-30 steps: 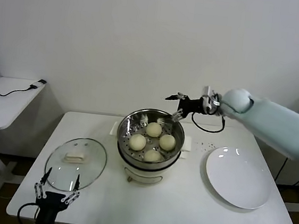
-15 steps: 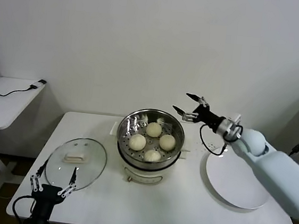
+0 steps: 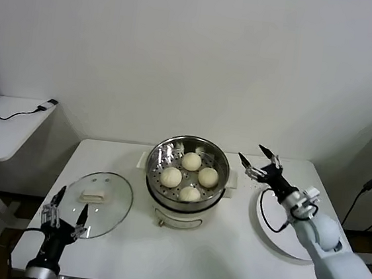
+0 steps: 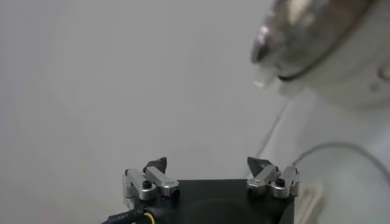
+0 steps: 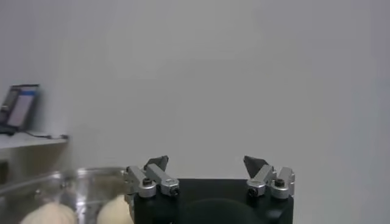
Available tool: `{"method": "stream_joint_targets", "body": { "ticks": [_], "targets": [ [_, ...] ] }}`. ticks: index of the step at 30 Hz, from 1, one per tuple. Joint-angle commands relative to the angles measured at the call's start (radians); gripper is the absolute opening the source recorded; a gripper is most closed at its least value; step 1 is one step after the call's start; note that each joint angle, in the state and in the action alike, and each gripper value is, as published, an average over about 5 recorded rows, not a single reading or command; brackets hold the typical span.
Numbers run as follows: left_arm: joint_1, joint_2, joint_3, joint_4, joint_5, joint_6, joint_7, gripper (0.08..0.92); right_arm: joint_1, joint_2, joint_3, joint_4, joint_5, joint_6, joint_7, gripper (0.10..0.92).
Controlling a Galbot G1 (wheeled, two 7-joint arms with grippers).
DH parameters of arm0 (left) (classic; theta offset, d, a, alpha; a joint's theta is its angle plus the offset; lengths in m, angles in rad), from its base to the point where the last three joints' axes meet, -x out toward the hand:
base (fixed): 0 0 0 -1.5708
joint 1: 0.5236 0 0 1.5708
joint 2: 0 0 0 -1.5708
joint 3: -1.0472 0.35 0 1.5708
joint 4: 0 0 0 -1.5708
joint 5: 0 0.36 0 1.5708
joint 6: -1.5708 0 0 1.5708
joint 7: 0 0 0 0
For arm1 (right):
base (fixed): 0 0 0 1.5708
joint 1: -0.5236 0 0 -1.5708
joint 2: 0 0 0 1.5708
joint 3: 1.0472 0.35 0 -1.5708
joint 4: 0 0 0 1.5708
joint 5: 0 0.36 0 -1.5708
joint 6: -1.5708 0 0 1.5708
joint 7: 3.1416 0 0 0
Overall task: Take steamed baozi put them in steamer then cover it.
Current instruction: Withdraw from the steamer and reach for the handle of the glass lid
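Next, my left gripper picks up the glass cover by its cream handle point(image 3: 93, 196) to cover the steamer point(image 3: 189, 154) full of baozi.
Several cream-white baozi point(image 3: 190, 176) sit on the perforated tray inside the shiny steamer point(image 3: 189, 154) at the table's middle; two of them show in the right wrist view point(image 5: 113, 211). The clear glass cover point(image 3: 96, 203) with its cream handle point(image 3: 93, 196) lies flat on the table to the steamer's left. My right gripper point(image 3: 257, 160) is open and empty, just right of the steamer and above the white plate's edge. My left gripper point(image 3: 66, 205) is open and empty at the table's front left, over the cover's near rim. The steamer shows in the left wrist view point(image 4: 317, 36).
A flat white plate point(image 3: 277, 222) lies on the white table point(image 3: 227, 257) at the right, partly behind my right arm. A small white side table point(image 3: 7, 127) with a cable stands at the far left. A wall rises behind.
My right gripper has pulled back from above the steamer, moving right and down toward the plate. My left gripper has moved slightly left and up by the cover's rim.
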Motion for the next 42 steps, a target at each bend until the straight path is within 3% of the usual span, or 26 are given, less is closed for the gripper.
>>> {"method": "stream_joint_targets", "body": {
  "ticks": [1,8,23,42],
  "targets": [
    [-0.160,0.077,0.022,0.317,0.448,-0.026,-0.080,0.823,-0.305,0.128,0.285,0.030,-0.125,-0.029,0.009,0.823],
    [-0.300,0.079,0.057,0.493,0.435,0.006,-0.108,0.823,-0.335,0.147,0.309,-0.008,-0.189,0.011,0.001,0.823],
    [-0.477,0.080,0.091,0.692,0.426,0.052,-0.178,0.823,-0.327,0.171,0.304,-0.038,-0.239,0.019,0.004,0.823],
    [-0.576,0.085,0.113,0.780,0.380,0.100,-0.221,0.822,-0.327,0.198,0.299,-0.078,-0.299,0.046,-0.027,0.823]
  ]
}}
